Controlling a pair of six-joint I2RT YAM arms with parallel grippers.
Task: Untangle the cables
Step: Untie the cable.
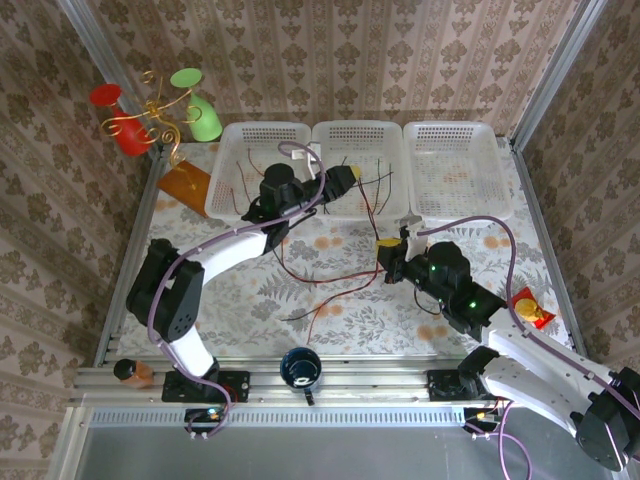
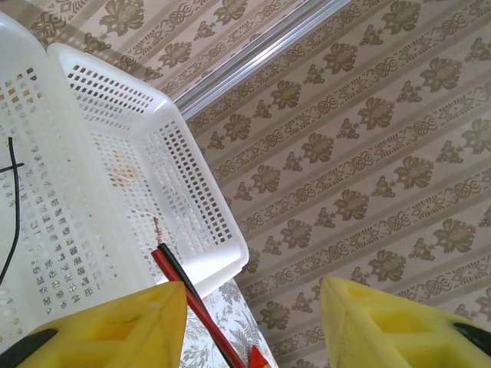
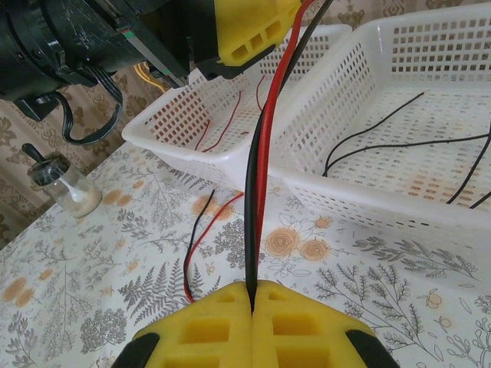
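Note:
I will next use my left gripper to grab only the red cable near its bare end [image 2: 169, 268] and leave the black one free, so that the two come untangled.
A paired red and black cable [image 3: 257, 153] rises in a loose curve from my right gripper [image 3: 252, 295], which is shut on it well above the floral table. The pair runs up past a yellow finger [image 3: 253, 27] of my left gripper. In the left wrist view the same pair's bare end [image 2: 184, 295] lies against the left finger, and the left gripper [image 2: 253, 322] stands part open over the basket rim. From above, the left gripper [image 1: 347, 180] is at the middle basket and the right gripper [image 1: 388, 250] is just in front of it. More loose red and black cables [image 1: 330, 285] trail on the table.
Three white baskets [image 1: 222, 170] [image 1: 360, 127] [image 1: 455, 127] line the back; black wires [image 3: 399, 142] lie in the middle one, red wires [image 3: 230, 123] in the left. A dark mug [image 1: 300, 367], a snack bag [image 1: 530, 307], a small jar [image 3: 65, 188] and a cup tree [image 1: 150, 110] stand around.

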